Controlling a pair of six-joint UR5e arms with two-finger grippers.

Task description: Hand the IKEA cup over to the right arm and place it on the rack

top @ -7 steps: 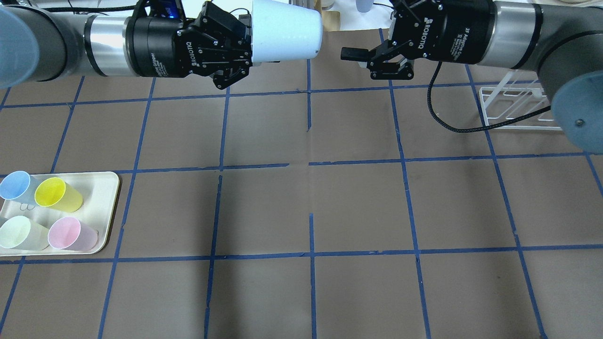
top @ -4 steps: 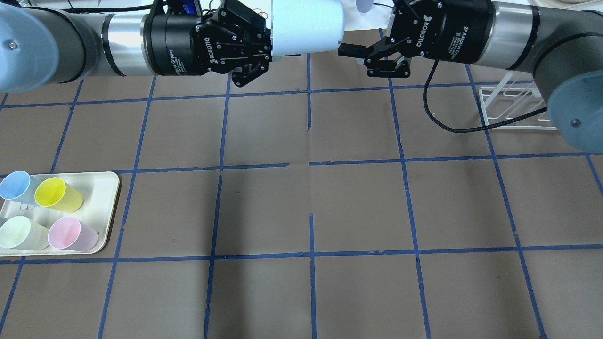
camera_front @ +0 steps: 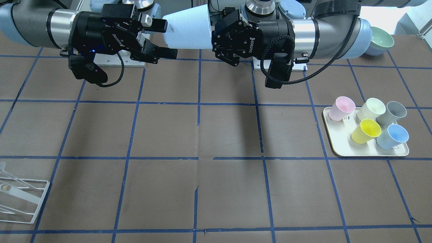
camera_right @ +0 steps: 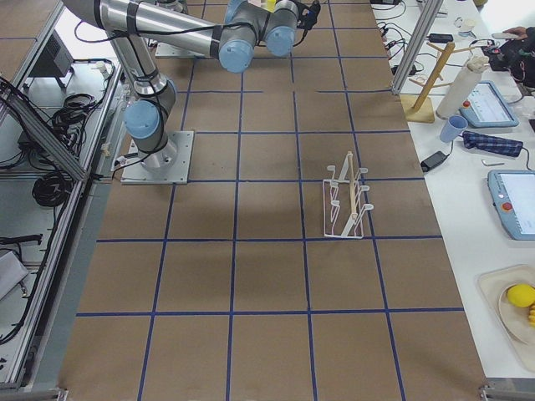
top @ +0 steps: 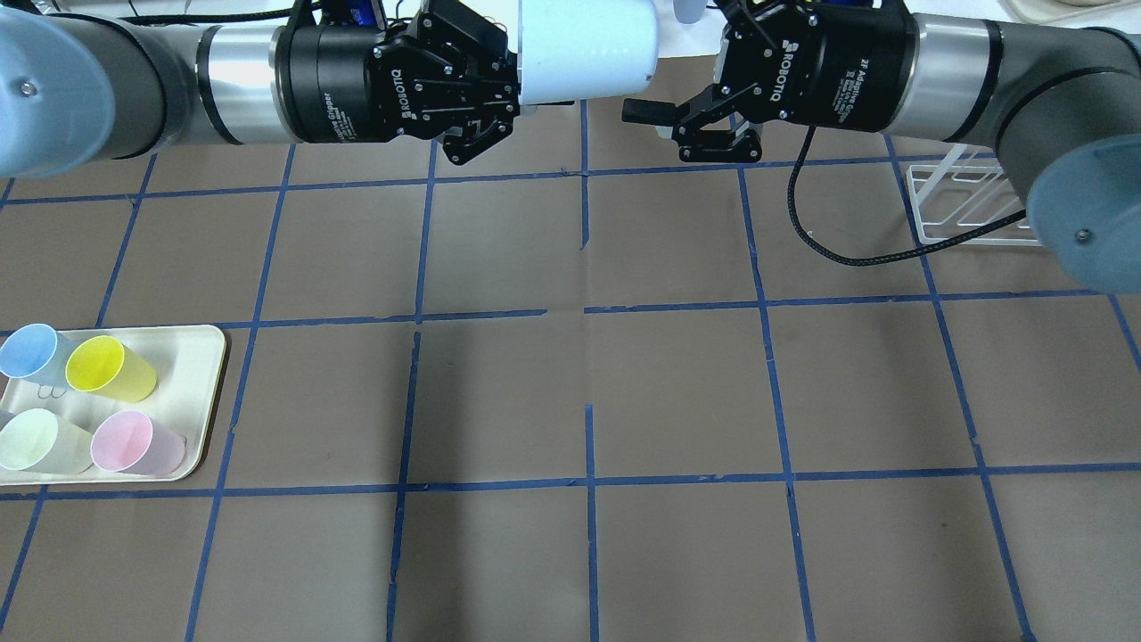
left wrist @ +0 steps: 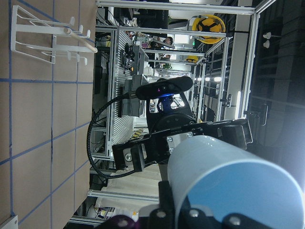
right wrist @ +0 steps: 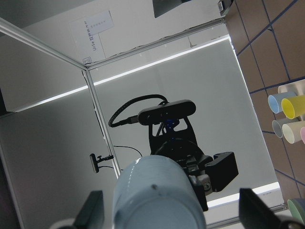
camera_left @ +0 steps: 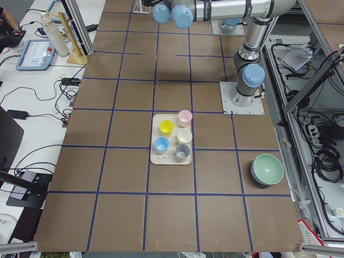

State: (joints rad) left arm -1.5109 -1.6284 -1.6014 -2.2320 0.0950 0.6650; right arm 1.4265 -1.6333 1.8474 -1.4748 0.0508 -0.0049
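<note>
The IKEA cup needs to go over to the rack (camera_front: 24, 196). My right gripper should next grab the cup by its base end (camera_front: 172, 30) to carry it there.
The IKEA cup (top: 584, 49), pale blue, is held on its side high above the table's far side. My left gripper (top: 513, 67) is shut on its rim end; in the front-facing view this gripper (camera_front: 214, 35) is on the right of the cup (camera_front: 189, 28). My right gripper (camera_front: 165, 38) is open, with one finger on each side of the cup's base end, not closed on it. The right wrist view shows the cup's base (right wrist: 157, 191) between the spread fingers (right wrist: 93, 210). The white rack (top: 963, 205) stands on the table below the right arm.
A cream tray (top: 201, 374) at the near left holds several cups: blue, yellow, pale green, pink, and grey. A green bowl (camera_front: 381, 38) sits by the left arm's base. The rack also shows in the front-facing view (camera_front: 20, 199).
My left gripper has carried the cup to the right and farther from the robot. My right gripper has moved left, so its open fingers now overlap the cup's base end.
</note>
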